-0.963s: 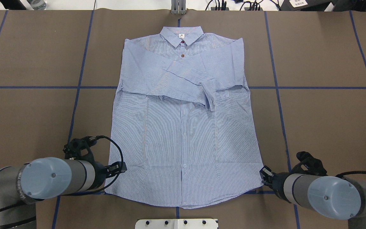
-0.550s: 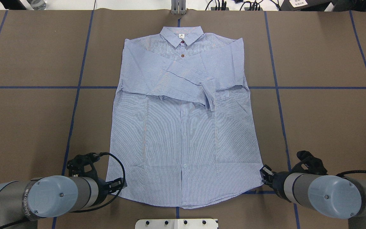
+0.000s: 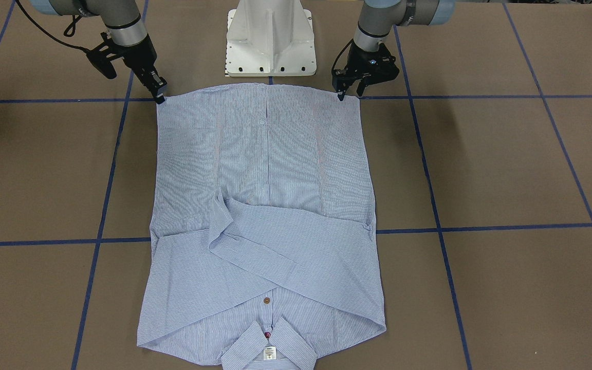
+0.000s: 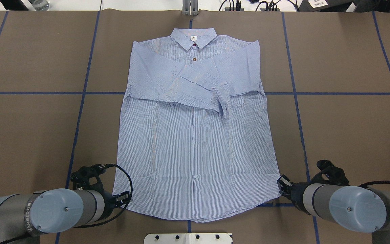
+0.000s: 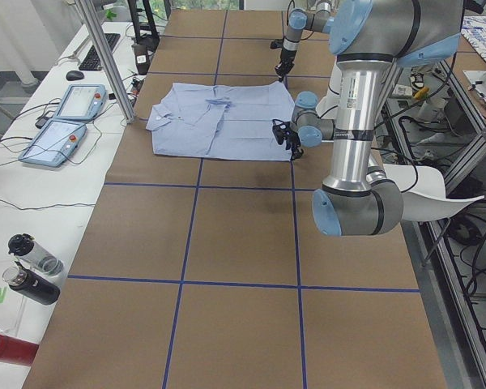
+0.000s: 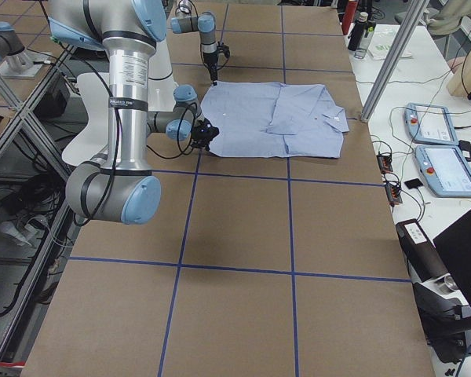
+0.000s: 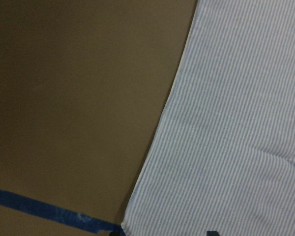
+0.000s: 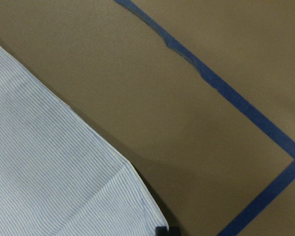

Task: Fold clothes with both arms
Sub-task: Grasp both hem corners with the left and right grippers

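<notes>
The shirt should next be grabbed by its hem corner (image 3: 163, 102) with my left gripper, to fold the shirt's bottom half up over the shirt's body (image 3: 238, 166).
The light blue striped shirt (image 4: 195, 142) lies flat on the brown table, collar at the far side, both sleeves folded across its chest; it also shows in the front view (image 3: 265, 169). My left gripper (image 4: 125, 198) (image 3: 348, 94) is low at the hem's left corner, fingers apart; the left wrist view shows the hem corner (image 7: 137, 216) between two fingertip ends. My right gripper (image 4: 282, 184) (image 3: 160, 96) is at the hem's right corner and looks shut on it; the right wrist view shows the corner (image 8: 137, 206) at a single dark tip.
The white pedestal base (image 3: 270, 41) stands just behind the hem. Blue tape lines (image 4: 80, 112) cross the table. A metal post (image 4: 190, 8) stands at the far edge. Tablets (image 5: 65, 121) and bottles (image 5: 32, 267) lie on the side table.
My left arm has drawn back toward the robot's base along the shirt's left edge, down to the hem corner. The right arm and the shirt have not moved.
</notes>
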Available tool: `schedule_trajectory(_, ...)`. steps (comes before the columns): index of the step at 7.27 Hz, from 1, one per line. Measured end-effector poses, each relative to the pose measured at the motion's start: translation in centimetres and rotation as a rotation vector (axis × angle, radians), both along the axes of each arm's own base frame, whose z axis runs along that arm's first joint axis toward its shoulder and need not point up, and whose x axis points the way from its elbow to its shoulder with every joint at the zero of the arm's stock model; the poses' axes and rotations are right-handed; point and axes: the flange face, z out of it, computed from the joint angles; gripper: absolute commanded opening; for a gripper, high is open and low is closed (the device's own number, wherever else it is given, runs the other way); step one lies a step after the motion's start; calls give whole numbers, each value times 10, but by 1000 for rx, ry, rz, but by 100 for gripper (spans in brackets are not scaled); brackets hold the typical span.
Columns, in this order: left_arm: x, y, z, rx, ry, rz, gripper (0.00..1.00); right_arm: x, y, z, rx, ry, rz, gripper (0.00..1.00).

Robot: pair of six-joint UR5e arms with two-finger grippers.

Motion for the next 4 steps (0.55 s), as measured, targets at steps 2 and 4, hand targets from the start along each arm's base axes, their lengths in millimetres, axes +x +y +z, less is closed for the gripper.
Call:
schedule_trajectory(2, 0, -1, 5, -2, -12, -1, 51, 0, 0, 0, 0, -1, 1, 0)
schedule_trajectory(4, -3, -1, 12, -4, -24, -2, 16, 1, 0, -1, 0, -2, 0, 0)
